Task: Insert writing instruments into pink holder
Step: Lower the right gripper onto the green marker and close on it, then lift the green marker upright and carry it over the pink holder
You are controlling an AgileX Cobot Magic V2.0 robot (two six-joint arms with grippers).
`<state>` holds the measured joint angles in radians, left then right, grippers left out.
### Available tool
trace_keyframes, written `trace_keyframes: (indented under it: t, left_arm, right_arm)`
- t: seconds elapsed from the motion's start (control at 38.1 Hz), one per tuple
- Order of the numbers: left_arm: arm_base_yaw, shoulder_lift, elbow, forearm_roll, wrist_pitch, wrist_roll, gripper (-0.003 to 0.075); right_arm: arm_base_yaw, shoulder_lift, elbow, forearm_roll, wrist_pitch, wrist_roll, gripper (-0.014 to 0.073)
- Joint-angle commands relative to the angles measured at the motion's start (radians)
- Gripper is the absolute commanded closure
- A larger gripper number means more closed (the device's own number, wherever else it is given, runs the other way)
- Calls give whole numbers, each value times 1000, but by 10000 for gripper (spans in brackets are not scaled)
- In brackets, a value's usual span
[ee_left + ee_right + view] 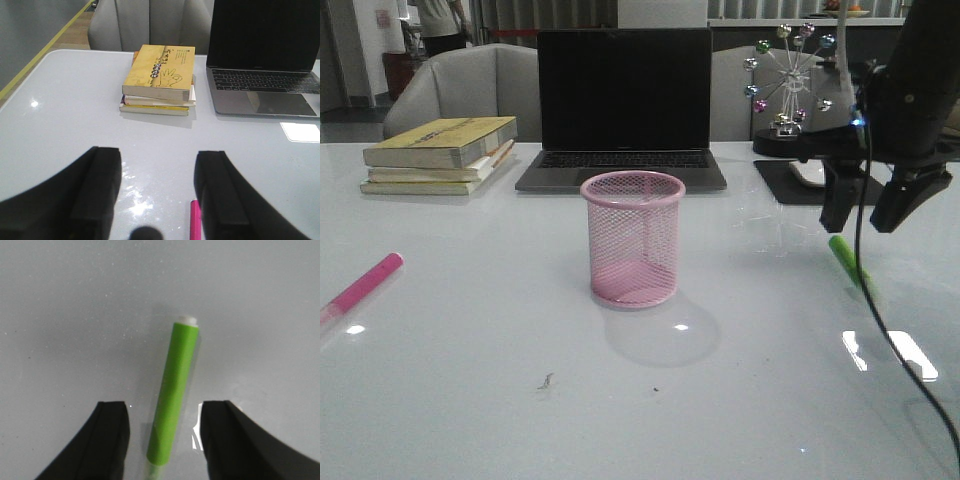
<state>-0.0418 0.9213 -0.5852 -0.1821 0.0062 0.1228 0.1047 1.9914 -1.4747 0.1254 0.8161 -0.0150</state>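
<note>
The green marker (847, 262) is below the fingers of my right gripper, so they would miss it if they closed now. My right gripper needs to go lower first and then close on the marker.
The pale pink mesh holder (633, 238) stands upright and empty at the table's middle. A lime green marker (847, 262) lies flat on the table at the right. My right gripper (870, 212) hangs open just above it. In the right wrist view the green marker (173, 390) runs between the two spread fingers, touching neither. A bright pink marker (363, 285) lies at the table's left edge. My left gripper (158, 192) is open over the table, with the pink marker's end (194, 220) beside one finger (220, 192).
A stack of books (440, 155) sits at the back left and an open laptop (623, 110) behind the holder. A small ferris-wheel ornament (788, 80) and a black mat with a white object (807, 175) are at the back right. A cable (868, 280) hangs from the right arm.
</note>
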Motion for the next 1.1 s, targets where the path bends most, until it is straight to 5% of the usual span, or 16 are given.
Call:
trace_keyframes:
  t: [0.0, 0.42, 0.55, 0.79, 1.08]
  left_arm:
    - [-7, -6, -35, -10, -76, -11, 327]
    - [-7, -6, -35, -10, -76, -11, 327]
    - [-7, -6, -35, -10, -76, -11, 327]
    - [-7, -6, -35, -8, -76, -11, 327]
    - [-7, -6, -35, -8, -76, -11, 327]
  right_arm:
    - [6, -24, -37, 7, -28, -12, 147]
    - [8, 52, -37, -8, -25, -12, 155]
    - [8, 76, -37, -10, -8, -12, 250]
    - [8, 93, -39, -10, -15, -12, 552]
    - [33, -47, -53, -10, -104, -12, 536]
